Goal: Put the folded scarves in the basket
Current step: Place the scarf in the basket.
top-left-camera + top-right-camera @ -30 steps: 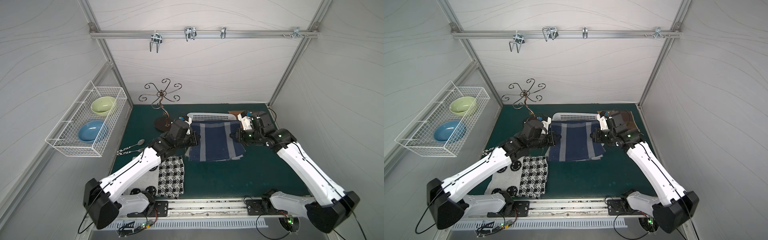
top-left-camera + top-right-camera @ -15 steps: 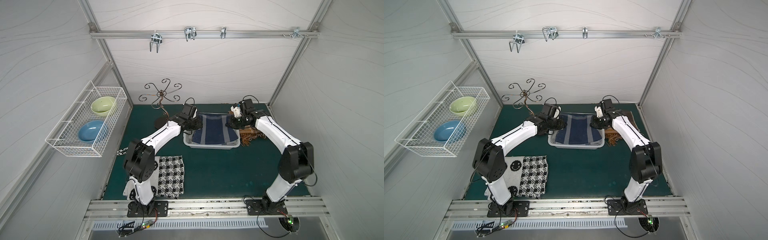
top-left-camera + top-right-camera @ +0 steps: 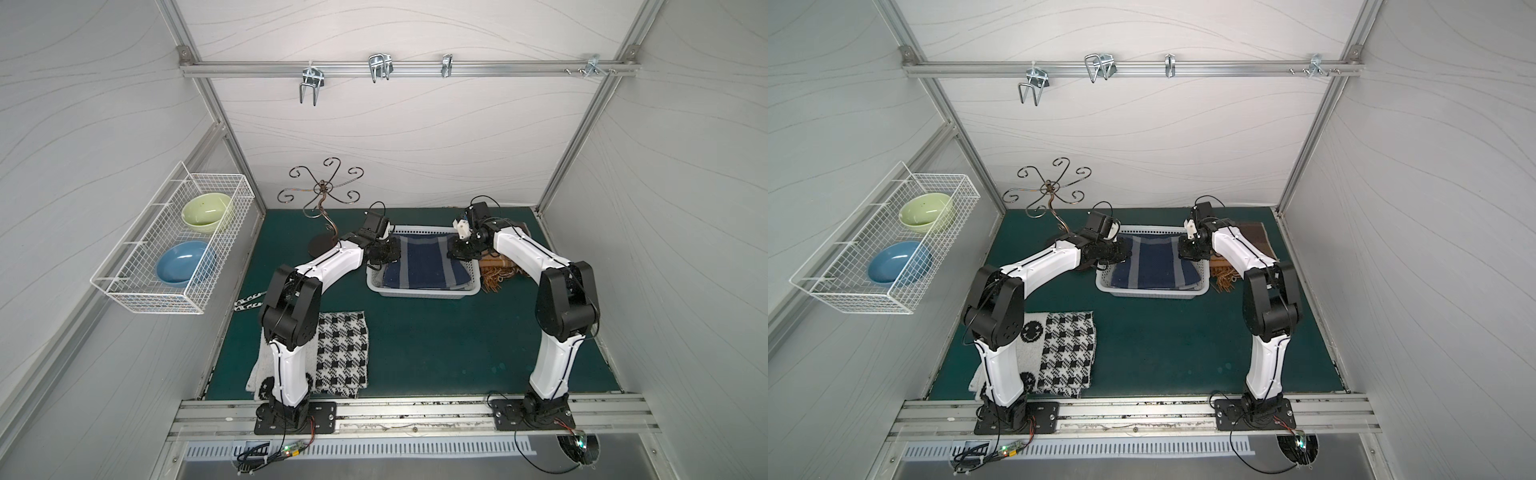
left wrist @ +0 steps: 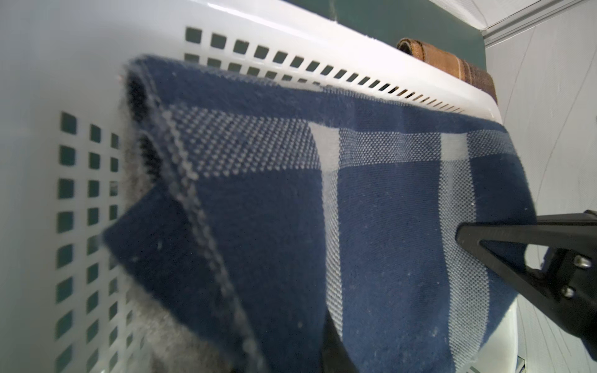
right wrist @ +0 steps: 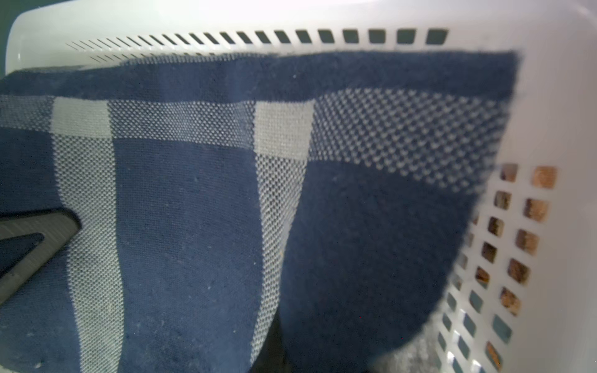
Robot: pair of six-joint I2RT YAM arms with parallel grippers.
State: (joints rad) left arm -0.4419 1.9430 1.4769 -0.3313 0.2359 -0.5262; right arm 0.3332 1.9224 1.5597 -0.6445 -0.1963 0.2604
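The folded scarf's pinched side (image 3: pixel 458 275) is within the white basket's perforated side (image 3: pixel 476 274). The scarf would settle inside if I opened now, so my right gripper will open.
The folded scarf (image 3: pixel 424 262) (image 3: pixel 1150 262), dark blue with pale stripes, lies inside the white perforated basket (image 3: pixel 419 296) (image 3: pixel 1150 294) at the back middle of the green mat. My left gripper (image 3: pixel 388 253) (image 3: pixel 1121 251) is shut on the scarf's left edge, just inside the basket's left wall. My right gripper (image 3: pixel 457 251) (image 3: pixel 1185 251) is shut on its right edge. In the left wrist view the scarf (image 4: pixel 387 210) runs from my left gripper (image 4: pixel 332 342) toward the basket wall (image 4: pixel 80 193). The right wrist view shows the scarf (image 5: pixel 193 210) pinched in my right gripper (image 5: pixel 274 348).
A brown fringed scarf (image 3: pixel 498 270) lies against the basket's right side. A black-and-white checked scarf (image 3: pixel 340 353) lies front left by the left arm's base. A curled metal hook stand (image 3: pixel 324 224) stands left of the basket. A wire rack (image 3: pixel 137 299) with two bowls hangs on the left wall.
A second ago both arms held the scarf high in front of the basket. They have carried it back and down into the basket; little has moved in the last half second.
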